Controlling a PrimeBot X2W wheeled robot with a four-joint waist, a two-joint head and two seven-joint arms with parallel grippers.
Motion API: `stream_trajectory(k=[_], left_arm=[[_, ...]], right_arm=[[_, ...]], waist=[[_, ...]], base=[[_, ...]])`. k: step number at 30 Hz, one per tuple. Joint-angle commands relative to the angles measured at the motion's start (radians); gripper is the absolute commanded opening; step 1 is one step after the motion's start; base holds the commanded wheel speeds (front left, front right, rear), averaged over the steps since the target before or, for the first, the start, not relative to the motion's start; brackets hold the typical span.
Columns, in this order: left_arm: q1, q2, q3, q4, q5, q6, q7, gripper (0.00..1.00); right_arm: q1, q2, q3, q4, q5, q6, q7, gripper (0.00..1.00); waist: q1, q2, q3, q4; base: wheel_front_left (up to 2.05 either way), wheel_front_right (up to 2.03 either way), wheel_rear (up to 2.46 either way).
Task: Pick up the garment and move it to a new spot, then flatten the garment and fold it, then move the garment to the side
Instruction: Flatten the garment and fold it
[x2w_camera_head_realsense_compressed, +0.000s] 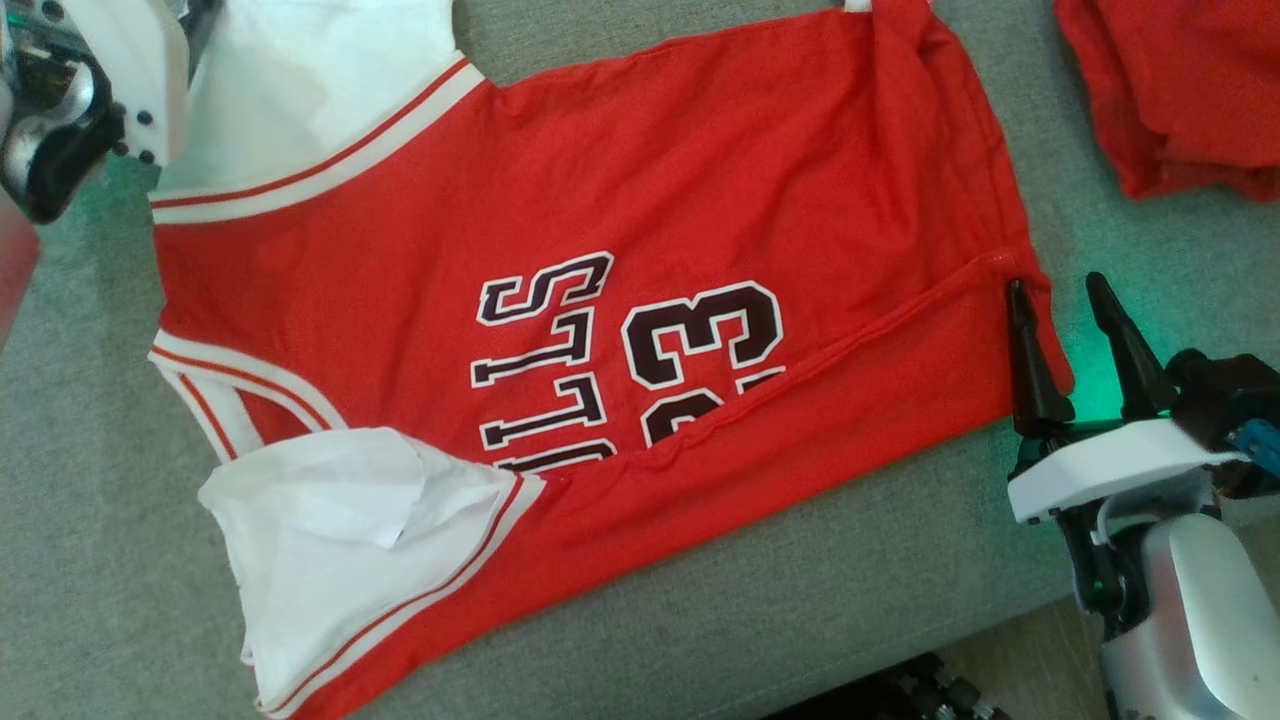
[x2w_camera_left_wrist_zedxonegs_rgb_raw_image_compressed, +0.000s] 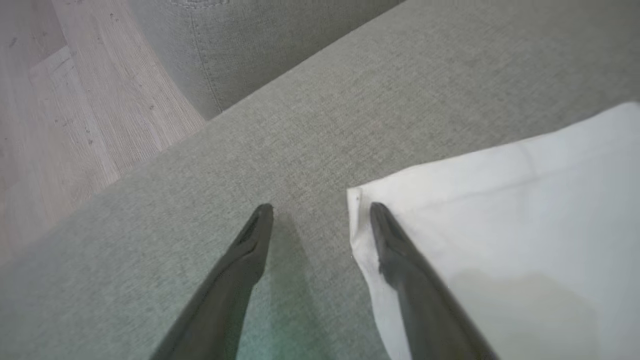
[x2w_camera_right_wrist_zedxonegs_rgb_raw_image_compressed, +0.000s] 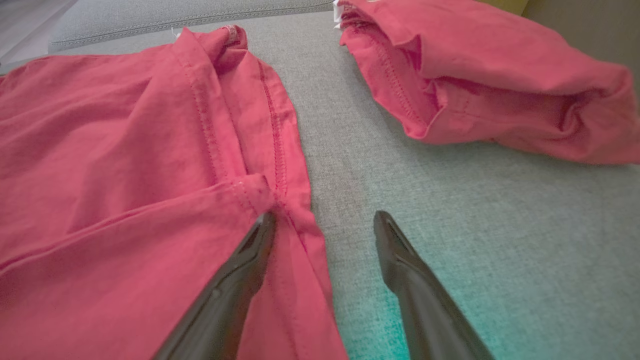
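The white sleeve (x2w_camera_left_wrist_zedxonegs_rgb_raw_image_compressed: 516, 222) lies flat on the cushion. I need to pinch its hem corner (x2w_camera_left_wrist_zedxonegs_rgb_raw_image_compressed: 360, 207) with my left gripper next, where the edge of the cloth is open.
A red jersey (x2w_camera_head_realsense_compressed: 600, 230) with white sleeves and dark lettering lies spread on the grey couch cushion (x2w_camera_head_realsense_compressed: 120, 560), its near edge folded over. My right gripper (x2w_camera_head_realsense_compressed: 1060, 290) is open at the jersey's right hem corner (x2w_camera_right_wrist_zedxonegs_rgb_raw_image_compressed: 280, 200): one finger rests on the red cloth, the other over bare cushion. In the left wrist view my left gripper (x2w_camera_left_wrist_zedxonegs_rgb_raw_image_compressed: 320, 210) is open at the corner of a white sleeve (x2w_camera_left_wrist_zedxonegs_rgb_raw_image_compressed: 500, 225), one finger lying over the sleeve edge and the other over the cushion. The left arm's pale wrist (x2w_camera_head_realsense_compressed: 90, 80) shows at the head view's top left.
A second red garment (x2w_camera_head_realsense_compressed: 1180, 90) lies bunched at the far right, also seen as a red garment (x2w_camera_right_wrist_zedxonegs_rgb_raw_image_compressed: 500, 80) in the right wrist view. The cushion's front edge drops to a wooden floor (x2w_camera_left_wrist_zedxonegs_rgb_raw_image_compressed: 65, 100). Bare cushion runs between the two garments.
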Motion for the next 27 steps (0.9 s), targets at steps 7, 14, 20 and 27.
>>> stream_trajectory(k=[7,14,20,27], left_arm=[[-0.045,0.046,-0.018,-0.039,-0.046,0.002,0.008,1.0],[-0.069,0.07,-0.065,-0.054,-0.046,0.002,-0.058,0.0],[-0.088,0.061,-0.1,-0.039,-0.048,0.002,-0.114,0.0],[-0.098,0.042,-0.154,-0.062,-0.08,0.002,-0.162,0.0]], right_arm=[[-0.009,-0.01,0.019,-0.019,0.004,-0.001,-0.01,1.0],[-0.018,-0.005,0.025,-0.001,0.009,-0.001,-0.023,1.0],[-0.089,-0.038,0.048,-0.023,0.026,-0.001,-0.003,1.0],[-0.34,-0.083,0.175,0.042,-0.01,-0.001,0.169,1.0]], waist=[[0.0001,0.0,0.006,-0.01],[0.0001,0.0,0.003,-0.024],[0.0001,0.0,-0.018,-0.007],[0.0001,0.0,-0.051,0.03]], base=[[0.0,0.0,0.0],[0.0,0.0,0.0],[0.0,0.0,0.0],[0.0,0.0,0.0]])
